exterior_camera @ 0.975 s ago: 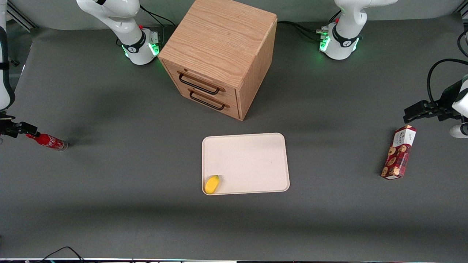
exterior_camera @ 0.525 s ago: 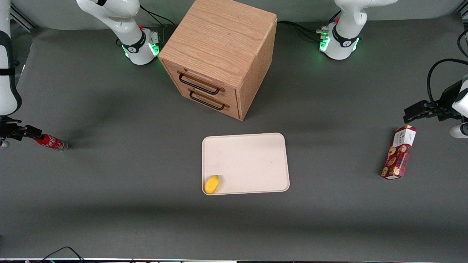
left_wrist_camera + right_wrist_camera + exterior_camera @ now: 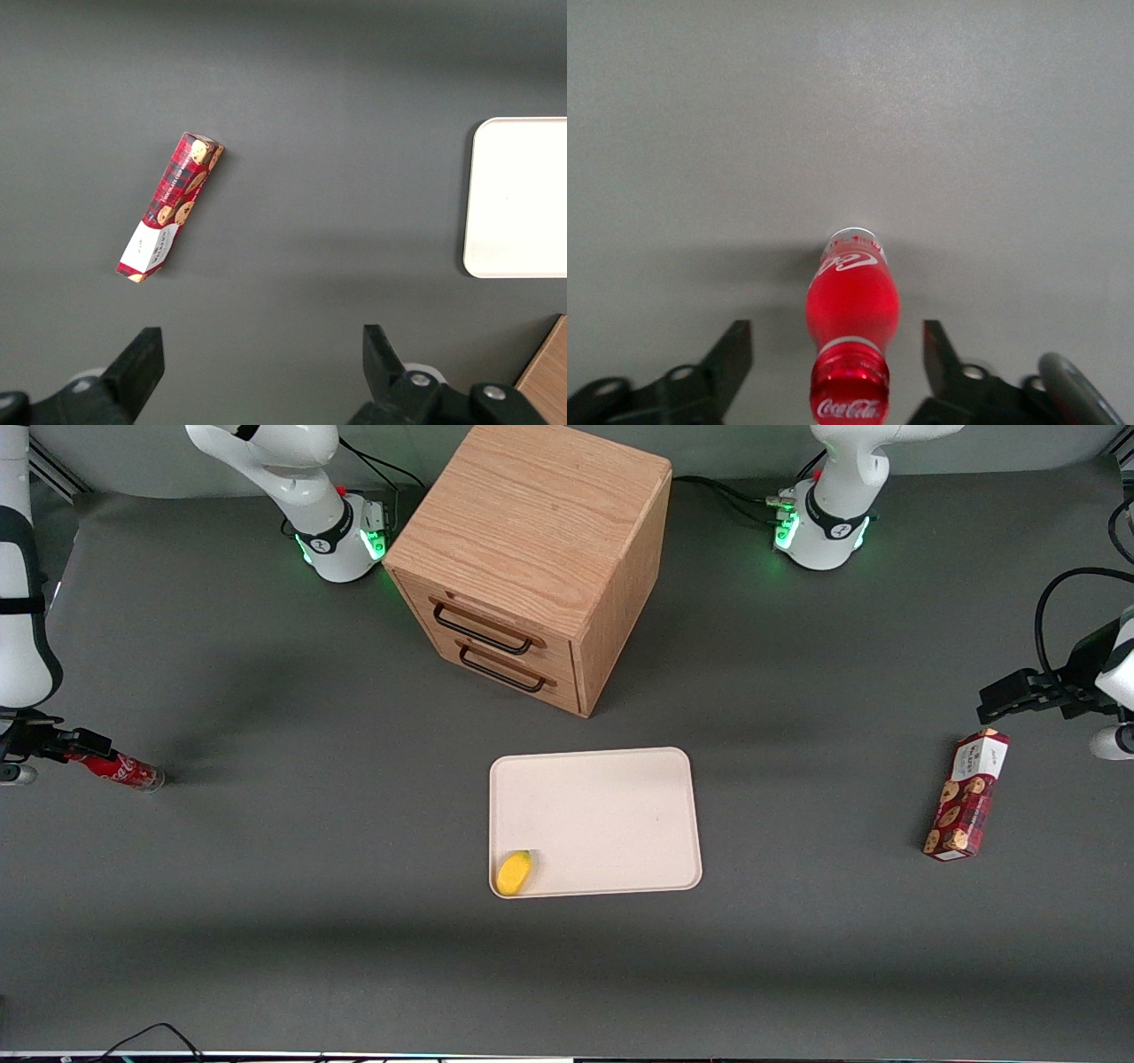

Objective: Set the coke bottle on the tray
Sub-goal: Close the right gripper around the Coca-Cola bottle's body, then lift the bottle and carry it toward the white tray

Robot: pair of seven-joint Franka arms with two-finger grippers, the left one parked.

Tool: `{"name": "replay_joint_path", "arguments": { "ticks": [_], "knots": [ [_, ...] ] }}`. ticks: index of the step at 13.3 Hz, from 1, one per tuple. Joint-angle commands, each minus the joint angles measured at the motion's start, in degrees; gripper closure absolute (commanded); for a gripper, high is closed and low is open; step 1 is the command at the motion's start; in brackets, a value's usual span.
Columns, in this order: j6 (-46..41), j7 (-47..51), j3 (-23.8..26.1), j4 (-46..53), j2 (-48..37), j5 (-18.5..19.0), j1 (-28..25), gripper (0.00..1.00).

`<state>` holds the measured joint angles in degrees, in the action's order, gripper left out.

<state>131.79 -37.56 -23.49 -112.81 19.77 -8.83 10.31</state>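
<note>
I next need to grab the bottle with my gripper by its neck below the cap (image 3: 96, 762), so that the coke bottle's base (image 3: 155, 779) is free to settle on the tray.
The coke bottle (image 3: 120, 770) stands upright on the grey table at the working arm's end, slim and red with white script. My gripper (image 3: 66, 747) hangs directly over its cap and hides the top of it. In the right wrist view the bottle (image 3: 852, 305) rises between the two black fingers (image 3: 731, 359), cap toward the camera, and my gripper (image 3: 837, 354) is open with a wide gap on each side of the neck. The cream-beige tray (image 3: 611, 779) lies flat near the table's middle, well away from the bottle; its edge shows in the left wrist view (image 3: 523, 195).
A yellow lemon-like object (image 3: 514, 872) sits in the tray's corner nearest the front camera. A wooden two-drawer cabinet (image 3: 532, 558) stands farther from the camera than the tray. A red cookie box (image 3: 967, 794) lies toward the parked arm's end.
My gripper has moved down over the bottle. The bottle, tray and other objects have stayed put.
</note>
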Motion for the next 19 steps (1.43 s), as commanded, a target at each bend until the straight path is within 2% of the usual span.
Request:
{"name": "replay_joint_path", "arguments": {
  "ticks": [1,3,6,8,9,11,13,15,17,19],
  "knots": [
    [1.0,-2.1,0.1,0.0,-0.1,-1.7,-0.1,0.71],
    [1.0,-2.0,0.0,0.0,-0.1,-1.7,-0.3,0.99],
    [0.8,-0.4,0.1,0.6,-0.9,-1.6,-1.0,1.0],
    [-1.6,3.8,0.2,2.2,-3.6,0.3,-2.8,1.0],
    [-5.5,6.9,0.5,5.3,-4.9,3.0,-4.6,1.0],
    [-18.7,14.9,1.3,15.7,-6.2,9.4,-8.3,1.0],
    [-29.7,19.9,3.5,25.8,-6.2,10.3,-10.7,1.0],
    [-38.7,26.2,5.4,33.9,-5.9,9.5,-13.1,1.0],
    [-41.7,39.5,13.2,36.5,-5.9,9.5,-14.6,1.0],
    [-41.0,55.2,23.6,36.7,-5.4,9.9,-14.8,1.0]
  ]
}}
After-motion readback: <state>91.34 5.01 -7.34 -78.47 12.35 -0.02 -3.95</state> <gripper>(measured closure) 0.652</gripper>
